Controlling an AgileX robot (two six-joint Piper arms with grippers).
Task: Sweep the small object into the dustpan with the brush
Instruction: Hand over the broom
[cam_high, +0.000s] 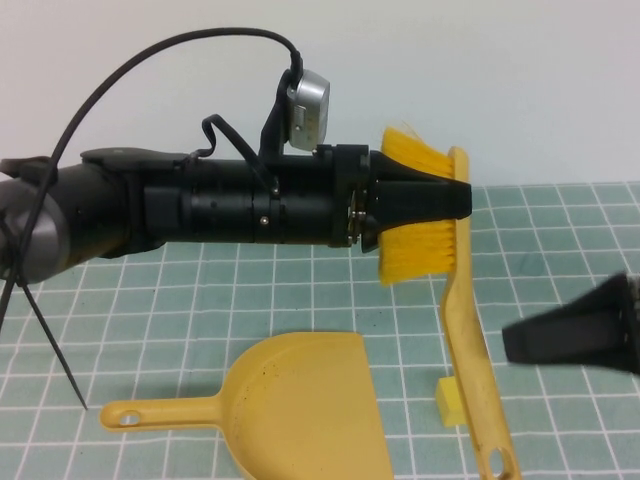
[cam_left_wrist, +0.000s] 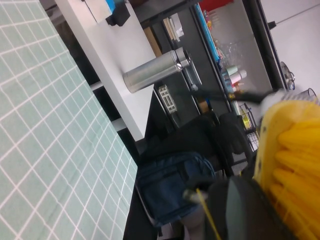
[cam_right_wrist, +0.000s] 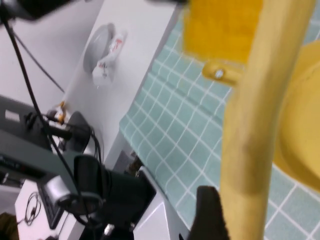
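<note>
The right gripper grabs the brush's tan handle next. The left gripper stays shut across the bristle block (cam_high: 416, 248) (cam_right_wrist: 222, 31), leaving room for fingers only below.
My left gripper (cam_high: 425, 200) reaches across the middle of the high view and is shut on the brush (cam_high: 418, 205) at its yellow-orange bristle block, held above the table. The tan handle (cam_high: 478, 380) hangs down toward the front edge. The bristles also show in the left wrist view (cam_left_wrist: 295, 160). The small pale-yellow cube (cam_high: 450, 402) lies on the mat, just left of the handle. The yellow dustpan (cam_high: 300, 410) lies flat to the cube's left, with its handle pointing left. My right gripper (cam_high: 515, 345) is open, just right of the brush handle (cam_right_wrist: 247, 125), with one finger (cam_right_wrist: 209, 215) beside it.
The table is covered with a green tiled mat (cam_high: 560, 240). A black cable (cam_high: 60, 380) hangs over the left side. The table's far edge and a white wall lie behind the left arm. Off the table are shelves and a metal flask (cam_left_wrist: 150, 75).
</note>
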